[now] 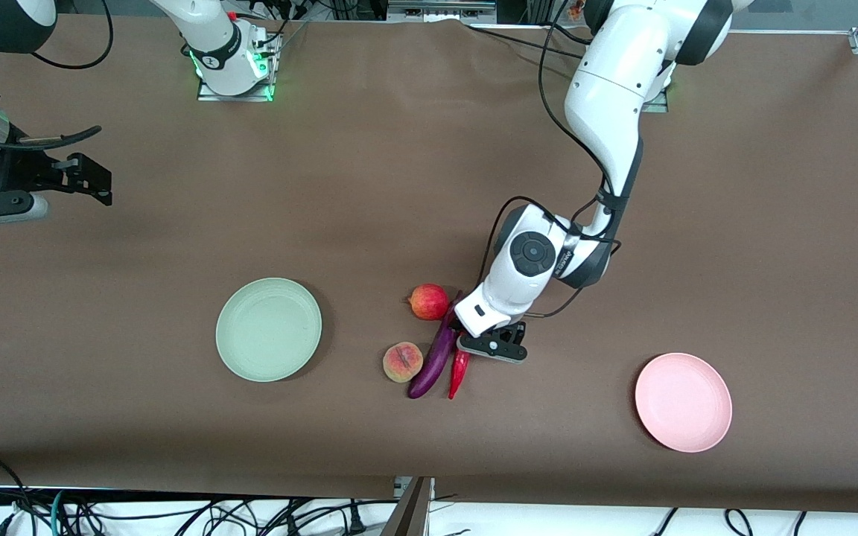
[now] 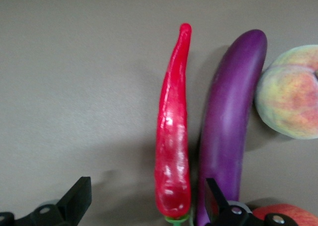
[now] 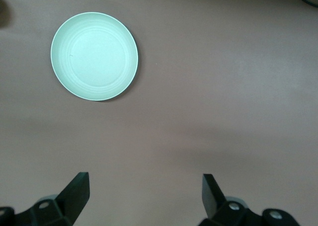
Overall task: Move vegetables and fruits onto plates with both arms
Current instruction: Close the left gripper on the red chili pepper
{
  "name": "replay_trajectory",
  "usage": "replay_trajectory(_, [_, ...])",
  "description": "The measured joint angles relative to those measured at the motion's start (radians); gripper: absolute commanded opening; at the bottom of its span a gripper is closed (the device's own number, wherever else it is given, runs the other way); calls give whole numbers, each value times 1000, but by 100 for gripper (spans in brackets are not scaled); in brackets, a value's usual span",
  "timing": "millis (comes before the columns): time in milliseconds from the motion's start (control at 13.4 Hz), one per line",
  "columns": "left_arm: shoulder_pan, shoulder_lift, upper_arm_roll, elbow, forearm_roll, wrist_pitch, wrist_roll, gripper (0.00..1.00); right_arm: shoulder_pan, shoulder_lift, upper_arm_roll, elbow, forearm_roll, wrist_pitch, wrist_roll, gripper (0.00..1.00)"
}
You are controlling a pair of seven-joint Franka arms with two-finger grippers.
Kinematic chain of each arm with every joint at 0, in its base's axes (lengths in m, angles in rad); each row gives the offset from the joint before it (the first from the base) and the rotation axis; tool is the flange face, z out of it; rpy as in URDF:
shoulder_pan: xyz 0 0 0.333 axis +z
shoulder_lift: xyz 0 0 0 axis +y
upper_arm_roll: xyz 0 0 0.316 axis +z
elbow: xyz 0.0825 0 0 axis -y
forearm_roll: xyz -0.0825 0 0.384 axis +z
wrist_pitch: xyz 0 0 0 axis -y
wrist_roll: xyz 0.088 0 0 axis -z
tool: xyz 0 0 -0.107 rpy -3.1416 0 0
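Note:
I need to grab the red chili pepper by its thick stem end [image 2: 173, 198] with my left gripper next, to move it to the pink plate.
The red chili pepper [image 1: 459, 372] lies beside the purple eggplant [image 1: 435, 353] mid-table. The peach [image 1: 402, 362] sits by the eggplant on the side toward the right arm's end. The round red fruit [image 1: 429, 301] sits farther from the camera. My left gripper [image 1: 490, 344] is low over the chili's stem end and open. In the left wrist view the chili [image 2: 174, 136] lies between the fingers [image 2: 79, 193], nearer the one at the eggplant [image 2: 228, 121]. My right gripper [image 1: 94, 182] waits open, up at the right arm's end. Both the pale green plate [image 1: 269, 329] and the pink plate [image 1: 683, 402] hold nothing.
The right wrist view shows the green plate [image 3: 94, 55] on the brown tabletop, with the right gripper [image 3: 145, 186] holding nothing. The peach [image 2: 290, 92] and red fruit [image 2: 285, 213] show at the edge of the left wrist view. Cables hang past the table's near edge [image 1: 429, 487].

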State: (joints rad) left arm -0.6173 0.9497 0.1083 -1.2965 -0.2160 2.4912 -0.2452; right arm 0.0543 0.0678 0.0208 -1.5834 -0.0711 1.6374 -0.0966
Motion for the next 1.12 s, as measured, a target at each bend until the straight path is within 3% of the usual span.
replay_trajectory(1117, [8, 23, 21, 19, 1, 43, -42, 100, 0, 0, 0, 0, 0, 0, 0, 100])
